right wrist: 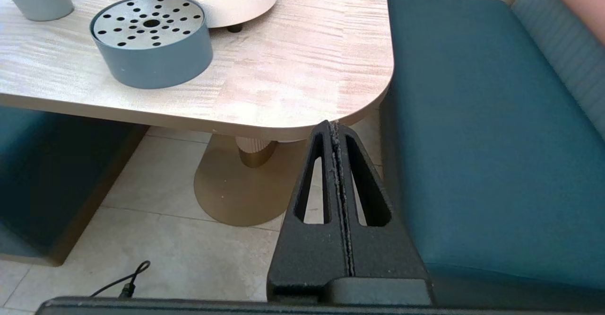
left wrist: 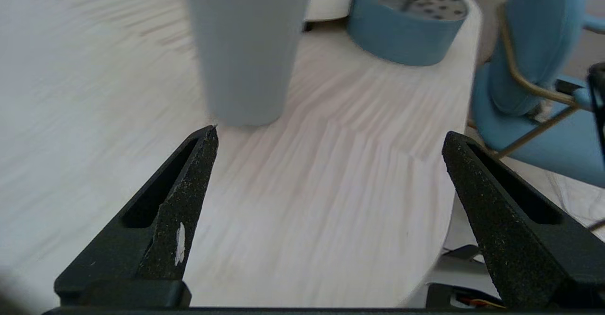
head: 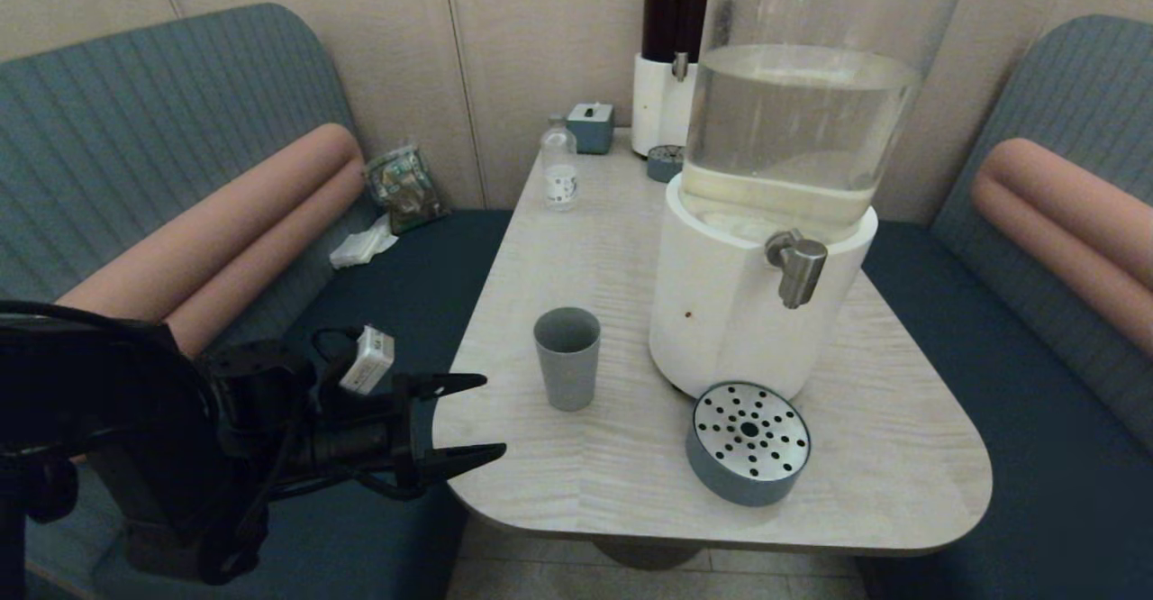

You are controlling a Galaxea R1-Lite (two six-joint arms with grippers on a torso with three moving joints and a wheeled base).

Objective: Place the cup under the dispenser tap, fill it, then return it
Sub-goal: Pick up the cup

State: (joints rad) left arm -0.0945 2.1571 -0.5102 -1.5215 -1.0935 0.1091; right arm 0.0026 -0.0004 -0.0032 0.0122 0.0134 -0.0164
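Observation:
My left gripper will next grab the cup by its lower side (head: 569, 379), so the cup's open rim (head: 568, 347) stays free to fill at the tap.
The grey-blue cup (head: 567, 359) stands upright on the pale wooden table (head: 558, 492), left of the big dispenser's white base (head: 721, 312). The steel dispenser tap (head: 798, 267) sticks out of that base, above the round perforated drip tray (head: 749, 442). My left gripper (head: 486, 415) is open at the table's near left edge, short of the cup and level with it. In the left wrist view the cup (left wrist: 246, 45) stands ahead of the open left gripper (left wrist: 331, 133), closer to one fingertip. My right gripper (right wrist: 333, 125) is shut and empty, parked below the table's near right corner, out of the head view.
A small clear bottle (head: 559, 168), a grey box (head: 591, 125) and the dark-liquid dispenser (head: 671, 59) with its own small tray (head: 665, 163) stand at the table's far end. Teal benches (head: 1036, 420) flank the table. A blue chair (left wrist: 534, 69) shows beyond the table edge.

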